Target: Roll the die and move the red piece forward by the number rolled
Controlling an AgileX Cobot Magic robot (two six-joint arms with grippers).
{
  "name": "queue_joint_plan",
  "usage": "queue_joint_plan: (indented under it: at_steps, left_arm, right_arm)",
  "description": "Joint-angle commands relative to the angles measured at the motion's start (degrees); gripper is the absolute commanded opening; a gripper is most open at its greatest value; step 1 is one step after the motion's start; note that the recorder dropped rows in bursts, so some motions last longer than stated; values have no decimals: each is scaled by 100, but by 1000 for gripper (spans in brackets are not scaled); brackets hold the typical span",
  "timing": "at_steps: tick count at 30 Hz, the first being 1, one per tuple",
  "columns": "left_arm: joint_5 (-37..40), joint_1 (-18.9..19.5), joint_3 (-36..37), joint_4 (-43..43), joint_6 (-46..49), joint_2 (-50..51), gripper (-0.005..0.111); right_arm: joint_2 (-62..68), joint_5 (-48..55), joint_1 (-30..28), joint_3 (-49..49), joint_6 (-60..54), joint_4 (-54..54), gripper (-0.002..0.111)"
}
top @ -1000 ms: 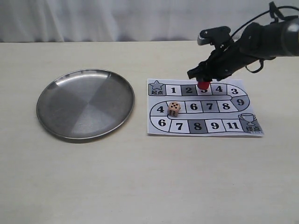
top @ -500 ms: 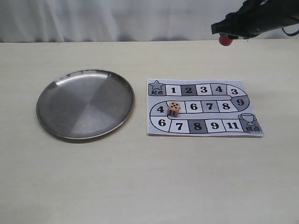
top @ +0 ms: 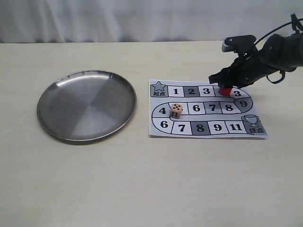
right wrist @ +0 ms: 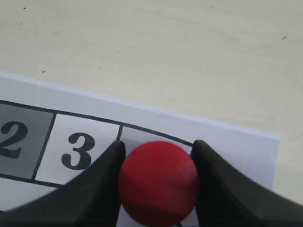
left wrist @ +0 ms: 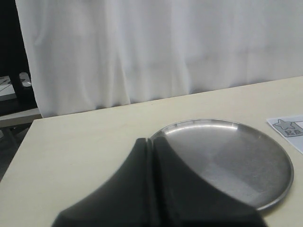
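The red piece's lower edge (top: 225, 94) is short of the corner square (top: 238, 92). My right gripper should keep holding the red piece and move it about 3 cm past the 4, toward that square, before letting go.
The red piece (top: 226, 90) stands at the board's square 4, right after square 3, with my right gripper (top: 226, 86) shut on it. In the right wrist view the two black fingers press both sides of the red piece (right wrist: 158, 182), and my right gripper (right wrist: 158, 147) sits just past the printed 3. The die (top: 176, 110), pale wood with dark pips, rests on the middle row of the board (top: 204, 130) between squares 4 and 6. My left gripper (left wrist: 150, 141) is shut and empty, well away from the steel plate (left wrist: 236, 156).
A round steel plate (top: 85, 105) lies left of the paper board. The board's finish cup is printed at its right corner (top: 253, 124). A white curtain hangs behind the table's far edge.
My right gripper lifted the red piece off square 3, swung it high and to the right, then brought it down onto square 4. The die stayed put.
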Motion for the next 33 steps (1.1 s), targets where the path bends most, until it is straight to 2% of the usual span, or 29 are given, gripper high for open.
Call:
queue_joint_plan:
  at_steps: [1,7,13,17,22,28,33]
  left_arm:
    - [-55,-48,10,-11,-5,-6,0]
    - [-55,-48,10,-11,-5,-6,0]
    - [-55,-48,10,-11,-5,-6,0]
    - [-55,-48,10,-11,-5,-6,0]
    - [-55,-48,10,-11,-5,-6,0]
    - [-55,-48,10,-11,-5,-6,0]
    - [-55,-48,10,-11,-5,-6,0]
  right_arm:
    - [122,188,-5,47,-15,-42,4]
    - [-38,286,-5,12,-2,-42,4]
    - [-1524,344,-15,10,-2,-42,4]
    - [-2045,118,-89,10,-2,-42,4]
    - [-1490,136,-402,191,-2,-42,4]
    - [-404,85,-402,307,-16,-42,4]
    - [-159,117,-402,307,-16,-42,4]
